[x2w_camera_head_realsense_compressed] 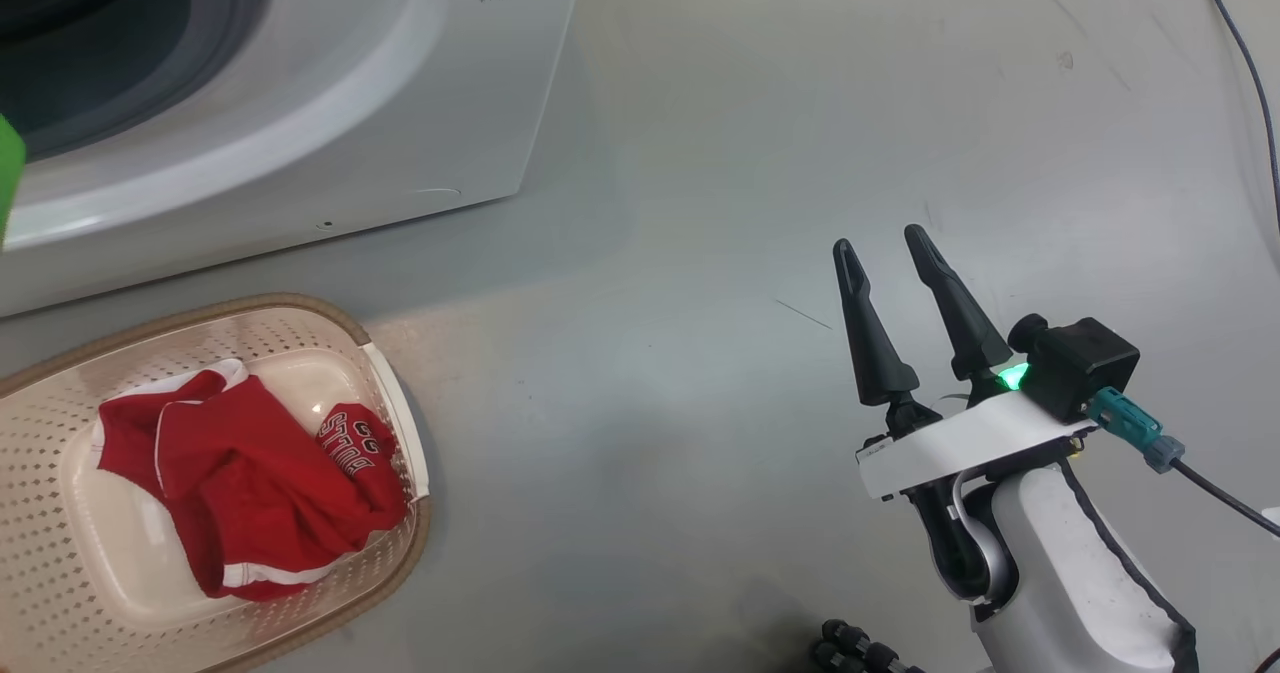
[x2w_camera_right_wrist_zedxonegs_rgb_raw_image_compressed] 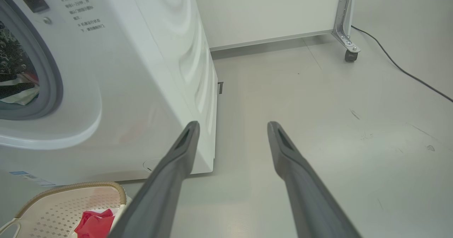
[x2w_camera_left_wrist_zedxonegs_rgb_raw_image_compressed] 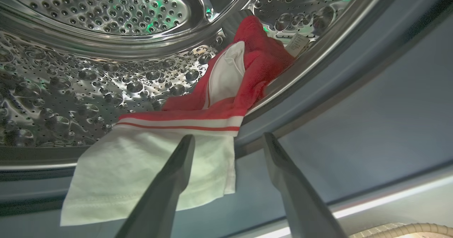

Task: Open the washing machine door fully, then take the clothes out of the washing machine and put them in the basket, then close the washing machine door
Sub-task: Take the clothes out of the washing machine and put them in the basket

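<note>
The left gripper grips the garment by its white end [x2w_camera_left_wrist_zedxonegs_rgb_raw_image_compressed: 213,144], draped over the seal, next, since the red part lies slumped back in the drum [x2w_camera_left_wrist_zedxonegs_rgb_raw_image_compressed: 88,79].
The white washing machine [x2w_camera_head_realsense_compressed: 300,103] stands with its mouth uncovered; its door is out of view. In the left wrist view my left gripper [x2w_camera_left_wrist_zedxonegs_rgb_raw_image_compressed: 228,136] is open at the mouth of the steel drum [x2w_camera_left_wrist_zedxonegs_rgb_raw_image_compressed: 88,79]. Just beyond its fingertips lies one garment: its red part with white trim [x2w_camera_left_wrist_zedxonegs_rgb_raw_image_compressed: 254,61] on the drum's rim, and its white part [x2w_camera_left_wrist_zedxonegs_rgb_raw_image_compressed: 116,181] hanging over the grey seal. Whether the fingers touch the cloth I cannot tell. The cream basket [x2w_camera_head_realsense_compressed: 385,363] on the floor before the machine holds a red garment [x2w_camera_head_realsense_compressed: 250,473]. My right gripper [x2w_camera_head_realsense_compressed: 880,238] hovers open and holds nothing, over the floor right of the basket.
Grey floor stretches to the right of the machine. A dark cable [x2w_camera_head_realsense_compressed: 1250,73] runs along the far right. In the right wrist view a white panel on a caster [x2w_camera_right_wrist_zedxonegs_rgb_raw_image_compressed: 350,54] stands behind, with a cable [x2w_camera_right_wrist_zedxonegs_rgb_raw_image_compressed: 400,68] trailing from it. The basket rim [x2w_camera_right_wrist_zedxonegs_rgb_raw_image_compressed: 70,188] shows at lower left.
</note>
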Motion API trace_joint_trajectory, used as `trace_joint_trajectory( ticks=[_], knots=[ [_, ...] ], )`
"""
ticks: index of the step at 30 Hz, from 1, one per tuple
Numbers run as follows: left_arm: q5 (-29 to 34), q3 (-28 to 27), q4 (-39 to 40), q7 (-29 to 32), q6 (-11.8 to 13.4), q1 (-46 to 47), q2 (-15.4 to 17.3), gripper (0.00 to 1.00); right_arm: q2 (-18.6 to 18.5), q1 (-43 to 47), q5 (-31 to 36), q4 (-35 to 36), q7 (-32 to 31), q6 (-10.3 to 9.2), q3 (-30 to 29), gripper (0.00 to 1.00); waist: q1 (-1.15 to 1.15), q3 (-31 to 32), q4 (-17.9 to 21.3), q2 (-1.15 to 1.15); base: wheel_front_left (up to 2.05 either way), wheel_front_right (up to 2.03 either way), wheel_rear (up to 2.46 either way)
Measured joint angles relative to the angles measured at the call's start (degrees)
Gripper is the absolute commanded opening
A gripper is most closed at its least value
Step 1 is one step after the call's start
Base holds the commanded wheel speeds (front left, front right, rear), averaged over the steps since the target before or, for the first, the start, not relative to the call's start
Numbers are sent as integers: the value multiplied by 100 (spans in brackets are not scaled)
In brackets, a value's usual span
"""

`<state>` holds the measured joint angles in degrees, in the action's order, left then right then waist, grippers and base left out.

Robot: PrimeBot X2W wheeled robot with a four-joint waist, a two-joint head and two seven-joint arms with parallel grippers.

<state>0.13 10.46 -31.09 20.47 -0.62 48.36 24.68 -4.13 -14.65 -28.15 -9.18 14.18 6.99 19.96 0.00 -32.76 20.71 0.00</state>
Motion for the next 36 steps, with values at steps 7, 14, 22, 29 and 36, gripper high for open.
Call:
trace_joint_trajectory(
  ticks=[7,14,22,29,36],
  knots=[
    [108,-33,-281,250,0,336,174,100,40,-112,-43,-11,1,0,-51,100,0,-197,139,0,0,0,0],
    [168,-13,-572,511,-27,586,230,100,54,-177,-51,4,1,0,-110,100,0,-326,198,0,0,0,0],
    [246,-22,-761,576,-24,775,267,100,68,-274,-51,22,2,0,-100,100,0,-415,221,0,0,0,0],
    [242,-27,-879,558,-21,864,245,0,70,-281,-51,13,2,0,-113,100,0,-448,212,0,0,0,0],
    [242,58,-982,349,-20,876,94,0,87,-337,-48,-15,2,0,-197,100,0,-426,161,0,0,0,0]
  ],
)
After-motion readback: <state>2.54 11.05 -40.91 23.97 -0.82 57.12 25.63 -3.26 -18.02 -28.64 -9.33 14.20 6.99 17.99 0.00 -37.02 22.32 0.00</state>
